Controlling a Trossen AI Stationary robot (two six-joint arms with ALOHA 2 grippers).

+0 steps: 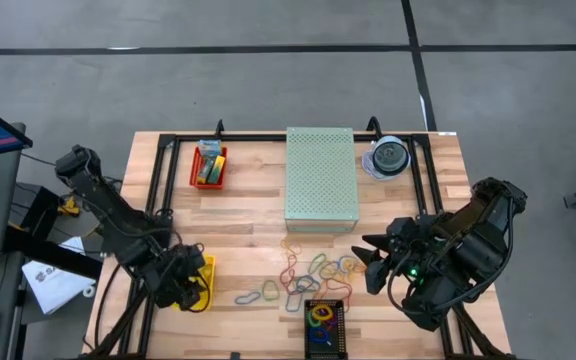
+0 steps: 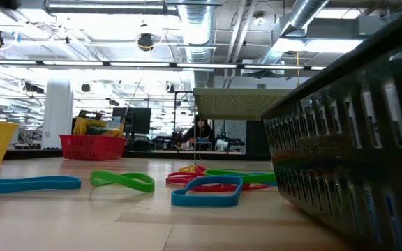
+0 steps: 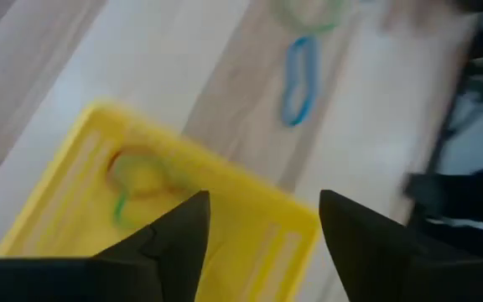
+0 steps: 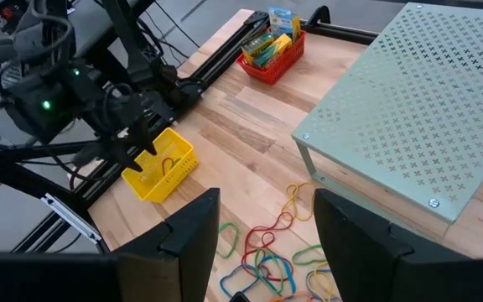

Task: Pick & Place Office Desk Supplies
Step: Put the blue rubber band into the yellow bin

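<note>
The left gripper takes hold of the loose blue rubber band by the side of its loop [image 1: 248, 298] next. Then the rubber band goes into the yellow basket [image 1: 202, 283].
Loose rubber bands [image 1: 308, 272] in several colours lie on the wooden table near its front middle. In the low view I see a green band [image 2: 122, 180] and a blue band [image 2: 208, 193]. My left gripper [image 1: 183, 287] hovers open over a small yellow basket [image 1: 202, 283] at the front left. Nothing is between its fingers [image 3: 264, 201]. A green band and an orange band [image 3: 137, 180] lie on the basket's floor. My right gripper [image 1: 371, 268] waits open [image 4: 267, 197] above the right side of the band pile. Crayon boxes [image 4: 271, 38] stand in a red basket [image 1: 208, 167].
A large pale green perforated stand [image 1: 321, 178] stands at the far middle, with a clear round disc case [image 1: 390, 157] to its right. A black basket [image 1: 325, 325] holding several bands sits at the front edge. A blue band [image 3: 298, 80] lies beside the yellow basket.
</note>
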